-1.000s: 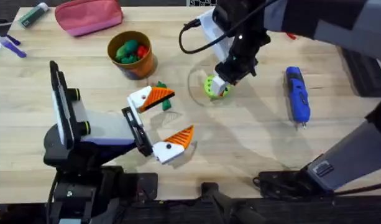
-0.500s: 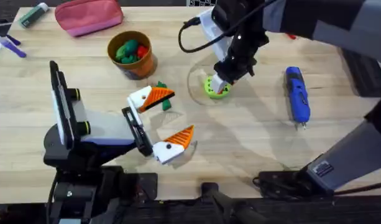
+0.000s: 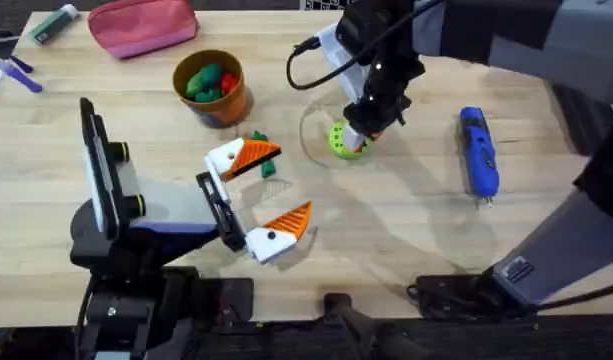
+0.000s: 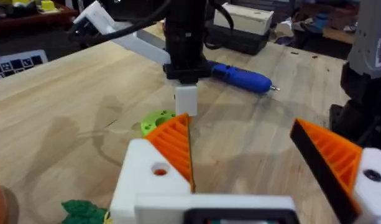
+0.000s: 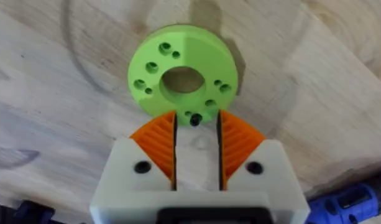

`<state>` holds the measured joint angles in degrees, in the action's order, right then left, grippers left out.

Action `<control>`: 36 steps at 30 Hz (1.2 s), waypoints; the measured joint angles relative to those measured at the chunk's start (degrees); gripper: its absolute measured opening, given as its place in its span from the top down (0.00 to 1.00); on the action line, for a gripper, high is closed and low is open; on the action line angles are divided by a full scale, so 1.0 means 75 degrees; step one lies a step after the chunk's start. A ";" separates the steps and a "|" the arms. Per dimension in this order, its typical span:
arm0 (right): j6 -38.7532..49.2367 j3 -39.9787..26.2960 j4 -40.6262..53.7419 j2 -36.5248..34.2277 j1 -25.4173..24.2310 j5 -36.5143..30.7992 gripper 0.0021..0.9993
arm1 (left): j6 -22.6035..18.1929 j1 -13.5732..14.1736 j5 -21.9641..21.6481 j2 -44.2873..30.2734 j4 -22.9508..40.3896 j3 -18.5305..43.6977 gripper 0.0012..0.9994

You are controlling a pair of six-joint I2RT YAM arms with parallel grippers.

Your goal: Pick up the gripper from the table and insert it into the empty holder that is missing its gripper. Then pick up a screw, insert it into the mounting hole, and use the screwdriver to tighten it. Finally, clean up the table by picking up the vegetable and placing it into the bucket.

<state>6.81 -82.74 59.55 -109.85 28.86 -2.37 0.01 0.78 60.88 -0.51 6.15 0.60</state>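
The lime-green disc [image 5: 183, 68] is all around the screw's shank and leaves only the top showing, so my right gripper should next pinch the screw by its head end [image 5: 195, 119].
My right gripper [image 3: 355, 131] hangs tip-down over the lime-green ring disc [image 5: 183, 68], open by a narrow gap. A small dark screw [image 5: 194, 119] shows between its orange pads at the disc's near rim. My left gripper [image 3: 293, 180] rests wide open and holds nothing. Each of its white holders [image 4: 146, 177] carries an orange ribbed gripper piece [image 4: 175, 146], and a mounting hole [image 4: 159, 170] shows in one holder. The blue screwdriver [image 3: 478, 152] lies to the right. The dark-green vegetable [image 3: 265, 166] lies by the left gripper's far finger. The bucket [image 3: 231, 103] stands at the back left.
Green and red toy vegetables [image 3: 210, 81] fill the bucket. A pink pouch [image 3: 143, 25] and markers [image 3: 16, 68] lie at the far left. The right arm's black cable [image 3: 311, 62] loops above the disc. Bare table lies between the disc and the screwdriver.
The right gripper has shifted slightly to the front and left over the green disc. The left arm, the screwdriver and the vegetable have not moved.
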 joint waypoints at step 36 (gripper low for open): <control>-0.0029 0.0000 -0.0032 -0.0002 0.0099 -0.0085 0.99 | -0.0001 0.0000 0.0000 0.0000 0.0000 0.0000 0.01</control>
<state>6.59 -82.74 59.31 -109.86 29.61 -3.01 0.00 0.78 60.88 -0.51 6.15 0.60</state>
